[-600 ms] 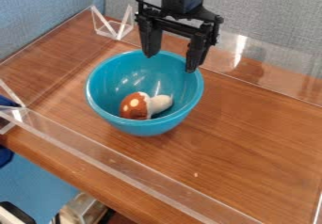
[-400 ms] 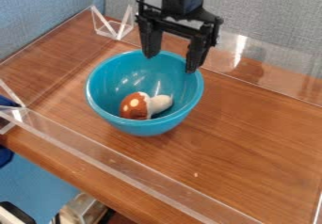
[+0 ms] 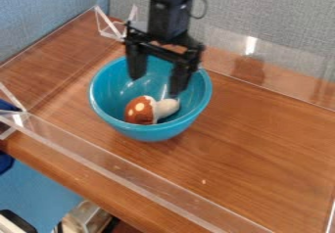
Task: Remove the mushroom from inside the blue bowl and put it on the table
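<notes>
My gripper is about to grab the mushroom (image 3: 141, 110) by its white stem next, to get it out of the blue bowl.
The mushroom (image 3: 148, 107), with an orange-brown cap and cream stem, lies on its side at the bottom of the blue bowl (image 3: 118, 113). The bowl stands on the wooden table (image 3: 249, 139), left of centre. My gripper (image 3: 163, 72) hangs open over the bowl, its two black fingers (image 3: 135, 61) pointing down across the rim. The fingertips sit a little above and behind the mushroom, not touching it.
Low clear acrylic walls (image 3: 118, 168) edge the table at the front, left and back. A clear triangular bracket (image 3: 118, 23) stands at the back left corner. Bare wood stretches to the right of the bowl.
The gripper has moved left and down, from behind the bowl's far rim to over the bowl's inside. It stays open. The mushroom and bowl have not moved.
</notes>
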`<state>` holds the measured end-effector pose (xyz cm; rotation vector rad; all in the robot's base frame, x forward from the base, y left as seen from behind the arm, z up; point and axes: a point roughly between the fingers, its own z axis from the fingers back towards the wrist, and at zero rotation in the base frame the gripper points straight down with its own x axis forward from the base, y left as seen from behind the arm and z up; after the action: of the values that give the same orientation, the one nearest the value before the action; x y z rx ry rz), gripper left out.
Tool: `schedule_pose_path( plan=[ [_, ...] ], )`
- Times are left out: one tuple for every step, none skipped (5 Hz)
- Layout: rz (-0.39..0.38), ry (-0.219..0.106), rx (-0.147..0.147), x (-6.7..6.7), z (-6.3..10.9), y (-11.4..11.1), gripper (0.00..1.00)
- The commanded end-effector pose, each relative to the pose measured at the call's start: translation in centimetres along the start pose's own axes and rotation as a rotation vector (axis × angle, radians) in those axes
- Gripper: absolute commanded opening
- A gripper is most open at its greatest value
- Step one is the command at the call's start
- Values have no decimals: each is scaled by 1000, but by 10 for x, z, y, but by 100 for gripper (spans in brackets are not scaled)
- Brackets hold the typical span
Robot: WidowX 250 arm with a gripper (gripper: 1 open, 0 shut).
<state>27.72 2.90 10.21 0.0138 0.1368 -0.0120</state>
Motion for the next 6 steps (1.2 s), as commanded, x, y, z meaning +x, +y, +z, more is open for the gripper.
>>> schedule_pose_path(
  plan=[
    [-24, -21, 11, 3, 0, 8, 100],
    [-34, -7, 16, 5, -10, 10, 100],
    [-44, 10, 17, 9, -20, 12, 100],
    [-50, 31, 15, 12, -30, 14, 100],
    [-52, 47, 12, 16, -39, 16, 100],
    [-52, 55, 9, 20, -45, 20, 100]
  ],
)
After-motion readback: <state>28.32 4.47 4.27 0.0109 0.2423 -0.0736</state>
